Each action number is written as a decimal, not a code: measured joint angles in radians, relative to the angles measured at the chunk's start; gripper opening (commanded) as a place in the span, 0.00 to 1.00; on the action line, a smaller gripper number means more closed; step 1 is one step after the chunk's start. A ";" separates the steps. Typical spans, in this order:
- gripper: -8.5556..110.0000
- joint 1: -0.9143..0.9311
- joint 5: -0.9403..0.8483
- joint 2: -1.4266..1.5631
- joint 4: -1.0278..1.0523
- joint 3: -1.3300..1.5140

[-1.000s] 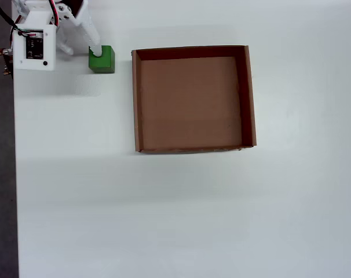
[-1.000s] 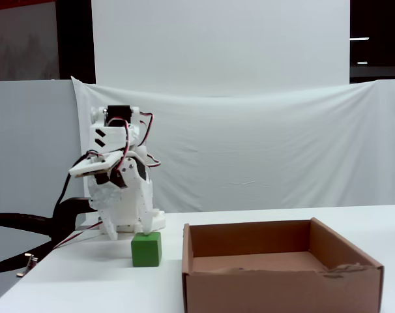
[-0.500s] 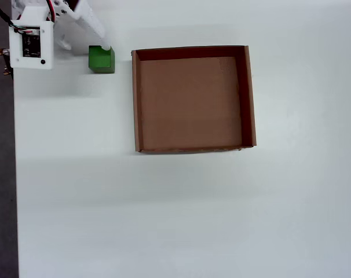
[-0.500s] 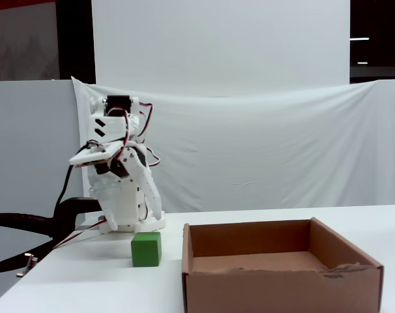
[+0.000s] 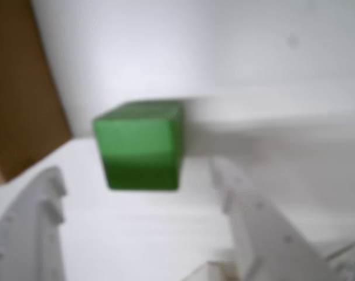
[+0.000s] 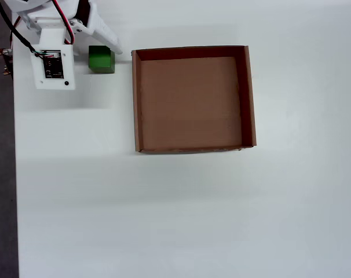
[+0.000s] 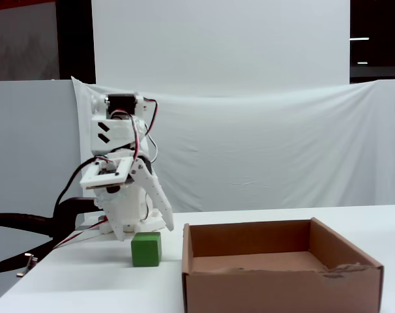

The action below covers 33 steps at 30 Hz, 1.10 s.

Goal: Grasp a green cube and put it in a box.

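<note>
The green cube needs to go in the box [image 5: 19,88], so my gripper should grab two opposite sides of the cube next.
The green cube [image 6: 101,59] sits on the white table, just left of the box's far left corner in the overhead view. It also shows in the fixed view [image 7: 146,249] and in the blurred wrist view [image 5: 139,143]. The brown cardboard box [image 6: 135,98] is empty; it shows in the fixed view [image 7: 282,287], and as a brown patch at the left edge of the wrist view [image 5: 19,88]. My gripper [image 7: 144,229] is open and hovers just above the cube, one white finger [image 5: 253,216] to each side. It holds nothing.
The arm's base and wires [image 6: 42,23] stand at the table's far left corner in the overhead view. A black clamp [image 7: 28,225] sticks out left of the base. The table's left edge [image 6: 14,174] runs close by.
</note>
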 measured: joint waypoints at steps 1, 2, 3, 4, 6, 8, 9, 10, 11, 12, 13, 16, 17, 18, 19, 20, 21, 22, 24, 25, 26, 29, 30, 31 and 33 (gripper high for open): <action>0.35 -0.002 0.000 -0.011 -0.012 0.000; 0.35 -0.006 0.000 -0.018 -0.031 0.000; 0.35 -0.018 0.000 -0.034 -0.054 0.000; 0.35 -0.018 0.000 -0.034 -0.057 0.000; 0.35 -0.029 0.000 -0.048 -0.078 0.000; 0.34 -0.037 0.000 -0.061 -0.089 0.000; 0.34 -0.037 0.000 -0.067 -0.091 0.000; 0.33 -0.041 0.000 -0.067 -0.091 0.000; 0.33 -0.043 0.000 -0.069 -0.091 0.000; 0.32 -0.043 0.000 -0.071 -0.091 0.000; 0.32 -0.044 0.000 -0.071 -0.091 0.000; 0.29 -0.044 0.000 -0.071 -0.104 0.002; 0.28 -0.044 0.002 -0.071 -0.110 0.006; 0.28 -0.044 0.003 -0.071 -0.117 0.009; 0.28 -0.044 0.006 -0.075 -0.123 0.011; 0.28 -0.044 0.006 -0.078 -0.127 0.011; 0.27 -0.044 0.006 -0.083 -0.132 0.011; 0.27 -0.044 0.006 -0.087 -0.138 0.011; 0.27 -0.048 0.006 -0.091 -0.150 0.014; 0.27 -0.052 0.006 -0.091 -0.158 0.021; 0.27 -0.055 0.006 -0.092 -0.161 0.025; 0.25 -0.057 0.006 -0.097 -0.172 0.032; 0.24 -0.057 0.006 -0.097 -0.172 0.034; 0.24 -0.057 0.006 -0.097 -0.172 0.035; 0.23 -0.057 0.006 -0.097 -0.172 0.035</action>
